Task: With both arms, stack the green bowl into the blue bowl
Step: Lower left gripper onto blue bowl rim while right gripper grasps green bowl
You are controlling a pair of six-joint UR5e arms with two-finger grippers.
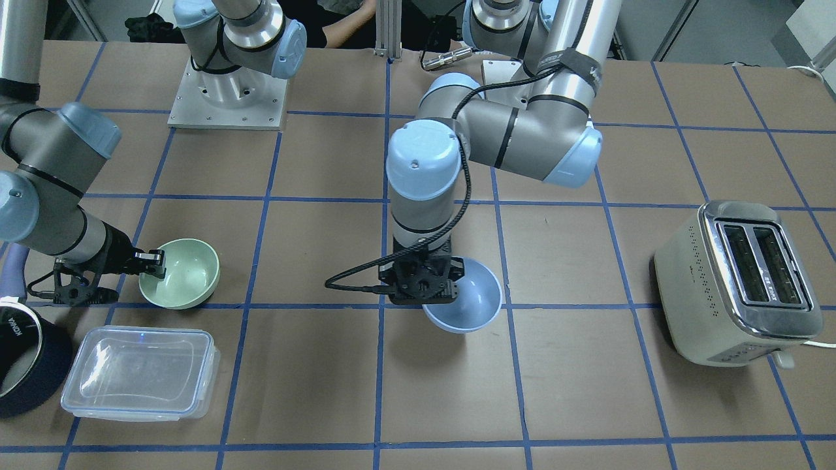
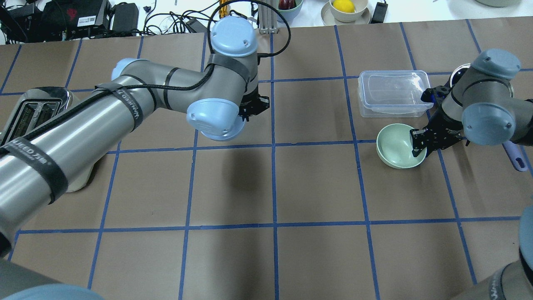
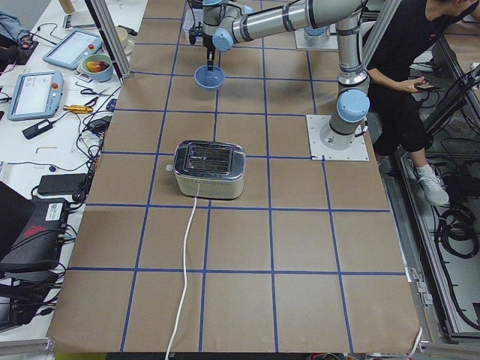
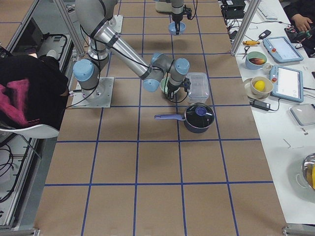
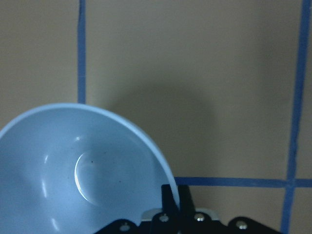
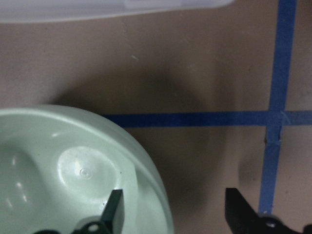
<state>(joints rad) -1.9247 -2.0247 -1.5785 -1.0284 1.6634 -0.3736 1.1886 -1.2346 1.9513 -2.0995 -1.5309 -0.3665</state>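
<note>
The green bowl's wide opening is broader than my finger gap, so next my right gripper will pick up the bowl by the thin side at its rim.
The blue bowl hangs a little above the table near its middle, with its shadow below it. My left gripper is shut on the bowl's rim; in the left wrist view the fingers pinch the rim of the blue bowl. The green bowl sits on the table by the clear container. My right gripper is open and straddles the green bowl's rim: in the right wrist view one finger is inside the green bowl and the other is outside.
A clear lidded container lies close to the green bowl. A dark navy saucepan stands beside it at the left edge of the front view. A toaster stands at the far side. The right arm's base plate is at the back.
</note>
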